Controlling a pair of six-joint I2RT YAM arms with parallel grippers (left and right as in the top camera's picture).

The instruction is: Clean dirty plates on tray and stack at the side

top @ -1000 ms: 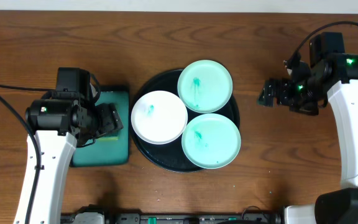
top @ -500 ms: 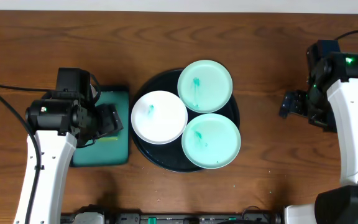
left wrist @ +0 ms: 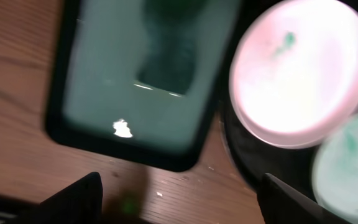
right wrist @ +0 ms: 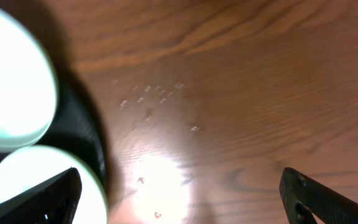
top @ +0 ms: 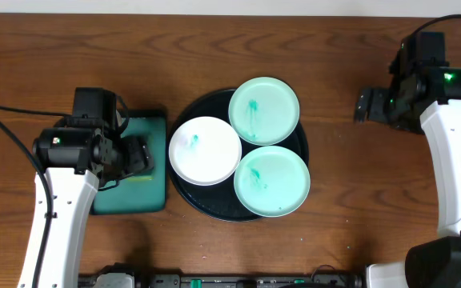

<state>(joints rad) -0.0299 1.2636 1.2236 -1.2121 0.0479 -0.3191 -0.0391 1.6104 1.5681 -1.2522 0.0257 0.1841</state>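
The dark sponge in the teal tray will be grabbed next by my left gripper across its narrow middle [left wrist: 171,37]. The sponge's wide ends will stay free to clean the dirty plates.
The round black tray [top: 184,188] sits mid-table and holds three plates. A white plate [top: 205,150] with a teal smear lies at its left. A mint plate [top: 264,110] lies at the top and another mint plate [top: 272,181] at the bottom right, both smeared. My left gripper [top: 140,154] is open and empty above the teal tray [top: 130,196], left of the white plate [left wrist: 300,71]. My right gripper [top: 362,106] is open and empty over bare table, right of the black tray [right wrist: 86,134].
The rectangular teal tray with a dark rim [left wrist: 135,81] lies left of the black tray. Small water drops [right wrist: 151,99] dot the wood right of the black tray. Cables run from both arms.
My right gripper swung right, then moved up and back toward the far right of the table. The left arm and the plates have not moved.
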